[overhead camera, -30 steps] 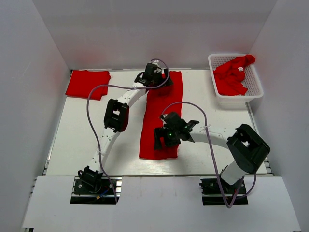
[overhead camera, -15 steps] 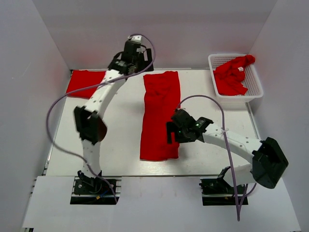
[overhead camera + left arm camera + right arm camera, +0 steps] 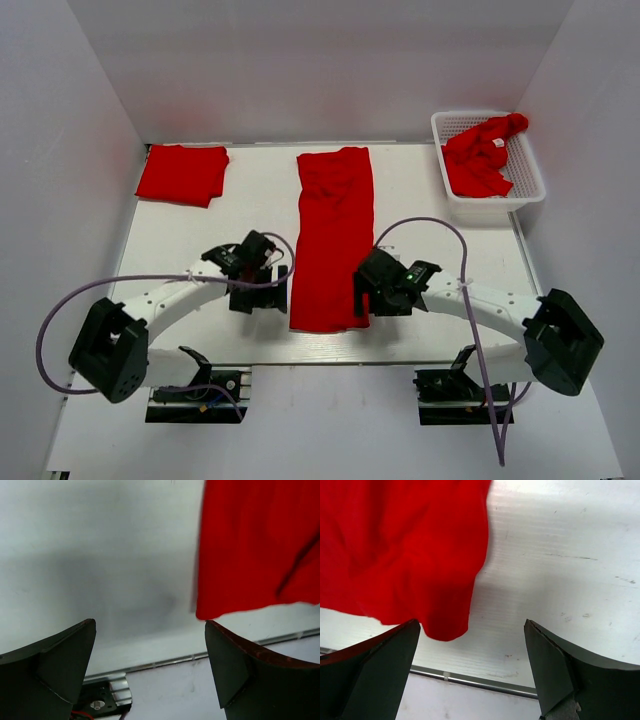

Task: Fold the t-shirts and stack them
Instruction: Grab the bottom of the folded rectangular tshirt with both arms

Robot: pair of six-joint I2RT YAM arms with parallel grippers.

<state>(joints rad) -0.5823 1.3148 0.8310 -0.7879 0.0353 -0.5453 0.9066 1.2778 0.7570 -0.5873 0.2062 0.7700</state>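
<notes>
The red t-shirt strip's near outer corner is the part my right gripper should grab next. Then I should fold the strip's near end over the rest.
A red t-shirt lies folded into a long strip down the middle of the table. Its near left corner shows in the left wrist view, its near right corner in the right wrist view. My left gripper is open and empty just left of the strip's near end. My right gripper is open and empty just right of it. A folded red t-shirt lies at the far left. More red t-shirts are crumpled in the basket.
A white lattice basket stands at the far right by the wall. The table's near edge rail runs just below both grippers. White walls close in the left, back and right sides.
My left arm has swung from the far end of the strip back to its near left corner. My right gripper has slid off the shirt to its near right corner.
</notes>
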